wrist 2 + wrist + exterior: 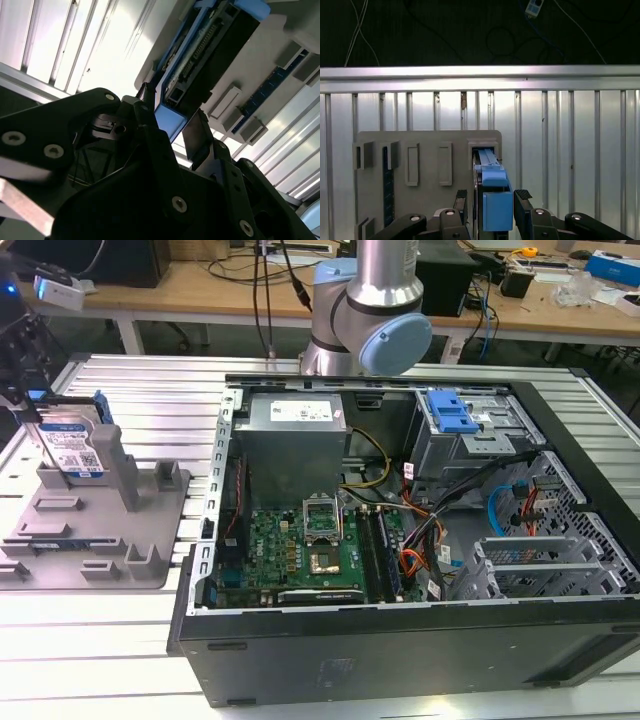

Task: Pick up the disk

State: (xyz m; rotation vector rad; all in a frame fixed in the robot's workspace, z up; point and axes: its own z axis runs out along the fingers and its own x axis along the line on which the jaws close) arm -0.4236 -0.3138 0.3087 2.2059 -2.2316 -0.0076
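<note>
The disk (72, 448) has the robot's fingers beside its blue bar end, so the gripper is ready to close. Closing now would catch the disk.
The disk (72, 448) stands on edge in a slot of the grey moulded fixture (100, 530) at the exterior view's left, its blue-and-white label facing the camera. My gripper (50, 430) hangs right over it. In the first wrist view the disk's blue rail end (495, 200) lies between my two dark fingers (461, 199), with a narrow gap on each side. The second wrist view shows the same: the disk (200, 55) runs away from the gripper (170, 117), whose jaws straddle its blue end. The gripper is open around the disk.
An open computer case (400, 540) with its motherboard exposed takes up the middle and the exterior view's right. A blue drive-bay bracket (450, 415) sits in its far corner. The arm's base (365, 310) rises behind the case. The ribbed aluminium table (130, 630) carries everything.
</note>
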